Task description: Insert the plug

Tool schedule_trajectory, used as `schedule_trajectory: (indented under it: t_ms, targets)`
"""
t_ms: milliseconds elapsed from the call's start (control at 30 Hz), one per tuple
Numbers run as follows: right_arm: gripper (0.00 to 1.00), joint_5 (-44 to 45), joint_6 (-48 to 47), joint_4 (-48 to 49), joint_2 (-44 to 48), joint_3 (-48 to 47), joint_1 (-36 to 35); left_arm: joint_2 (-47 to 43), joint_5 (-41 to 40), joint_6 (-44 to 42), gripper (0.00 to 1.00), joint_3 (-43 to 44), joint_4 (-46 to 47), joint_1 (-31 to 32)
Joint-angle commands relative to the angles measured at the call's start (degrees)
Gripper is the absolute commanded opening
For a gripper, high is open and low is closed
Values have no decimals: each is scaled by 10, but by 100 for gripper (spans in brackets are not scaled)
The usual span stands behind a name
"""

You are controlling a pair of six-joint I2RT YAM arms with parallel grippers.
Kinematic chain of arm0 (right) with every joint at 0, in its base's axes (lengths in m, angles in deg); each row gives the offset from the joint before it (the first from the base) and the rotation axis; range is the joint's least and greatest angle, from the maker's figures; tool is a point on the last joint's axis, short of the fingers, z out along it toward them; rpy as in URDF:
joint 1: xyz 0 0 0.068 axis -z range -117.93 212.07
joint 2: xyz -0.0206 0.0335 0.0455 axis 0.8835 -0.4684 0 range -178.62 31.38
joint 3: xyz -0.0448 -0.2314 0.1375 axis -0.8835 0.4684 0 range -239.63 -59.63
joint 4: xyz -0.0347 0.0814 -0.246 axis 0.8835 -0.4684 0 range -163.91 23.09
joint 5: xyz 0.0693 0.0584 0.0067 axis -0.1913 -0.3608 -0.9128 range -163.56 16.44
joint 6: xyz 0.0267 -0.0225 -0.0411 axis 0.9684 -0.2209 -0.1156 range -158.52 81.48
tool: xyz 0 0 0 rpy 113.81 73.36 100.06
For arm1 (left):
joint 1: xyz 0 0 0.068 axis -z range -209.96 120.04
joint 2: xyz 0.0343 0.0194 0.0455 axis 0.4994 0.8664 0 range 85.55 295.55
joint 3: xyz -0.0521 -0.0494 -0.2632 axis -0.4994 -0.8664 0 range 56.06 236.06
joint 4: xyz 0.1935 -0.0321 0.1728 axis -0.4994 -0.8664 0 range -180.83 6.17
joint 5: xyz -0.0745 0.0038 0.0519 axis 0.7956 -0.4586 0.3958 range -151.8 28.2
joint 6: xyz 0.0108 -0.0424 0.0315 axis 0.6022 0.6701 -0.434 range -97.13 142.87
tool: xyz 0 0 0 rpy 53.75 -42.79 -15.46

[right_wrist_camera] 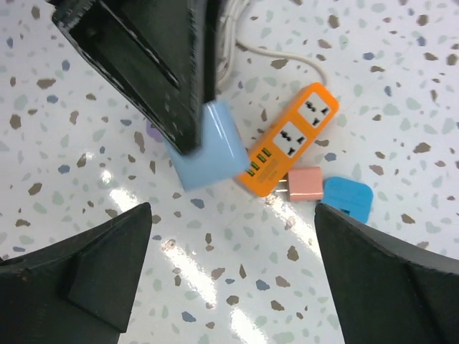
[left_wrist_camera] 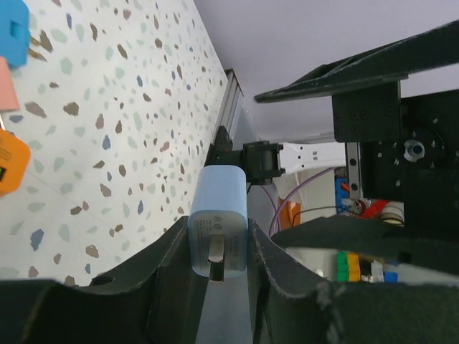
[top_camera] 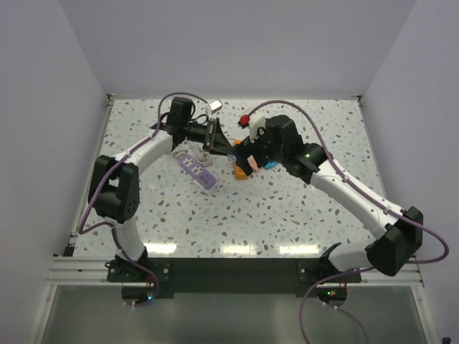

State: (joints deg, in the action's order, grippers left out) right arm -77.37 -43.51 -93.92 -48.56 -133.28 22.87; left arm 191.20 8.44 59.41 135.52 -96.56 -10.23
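Note:
The light blue plug [left_wrist_camera: 219, 190] is to be inserted, so the robot's right gripper next needs to grab the end of the plug's body opposite its prongs, which leaves the prongs free.
A light blue plug [left_wrist_camera: 219, 190] sits pinched between the two black fingers of my left gripper [left_wrist_camera: 219, 240], its metal prongs pointing back at the wrist camera. The right wrist view shows the same plug [right_wrist_camera: 215, 150] hanging above the table beside an orange power strip [right_wrist_camera: 290, 136], which lies flat with its sockets facing up. My right gripper [right_wrist_camera: 233, 211] hovers over the table just near of the strip, jaws wide apart with nothing between them. From above, both grippers meet at the table's middle, left gripper [top_camera: 215, 136] and right gripper [top_camera: 247, 154].
A pink plug [right_wrist_camera: 307, 184] and a darker blue plug [right_wrist_camera: 349, 198] lie at the orange strip's end. A purple power strip [top_camera: 197, 168] lies left of centre with a white cable [right_wrist_camera: 287, 57] trailing off. White walls enclose the table on three sides.

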Motion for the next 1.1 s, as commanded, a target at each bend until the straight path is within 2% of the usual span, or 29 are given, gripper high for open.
schedule_trajectory:
  t_ms: [0,33,100,200,233,267,333,367,400,433,500,633,700,833,933,1067]
  targets:
    - [99,-14,45,16,57,8,45,-51,7,63,0,0,123,-40]
    - [99,-53,79,17,58,6,59,-55,5,70,0,-1,165,-52]
    - [99,-100,120,36,54,5,89,-67,2,91,0,-3,192,-61]
    - [98,-158,186,93,45,-2,98,-86,5,143,0,-25,292,-64]
    - [98,-189,209,113,42,-4,98,-94,7,171,0,-39,393,-64]
    - [98,-206,238,138,38,-3,100,-109,7,247,0,-70,458,-64]
    - [95,-246,336,235,25,5,105,-116,3,315,0,-90,621,-64]
    - [95,-274,371,267,21,17,105,-116,-9,362,0,-98,658,-64]
    - [93,-283,437,352,16,24,105,-114,-13,378,0,-99,685,-63]
    - [91,-290,470,391,8,39,105,-114,-17,390,0,-100,725,-61]
    - [89,-296,538,481,3,52,105,-114,-25,414,0,-106,755,-60]
    - [88,-296,561,524,1,67,108,-112,-25,457,0,-113,835,-60]
    - [84,-293,571,549,2,75,111,-109,-24,484,0,-116,858,-59]
    - [71,-288,574,567,4,81,112,-93,-22,549,0,-121,953,-59]
    - [66,-285,567,570,5,81,112,-86,-27,586,0,-123,992,-59]
    - [58,-305,566,566,-6,70,112,-86,-28,584,0,-118,988,-58]
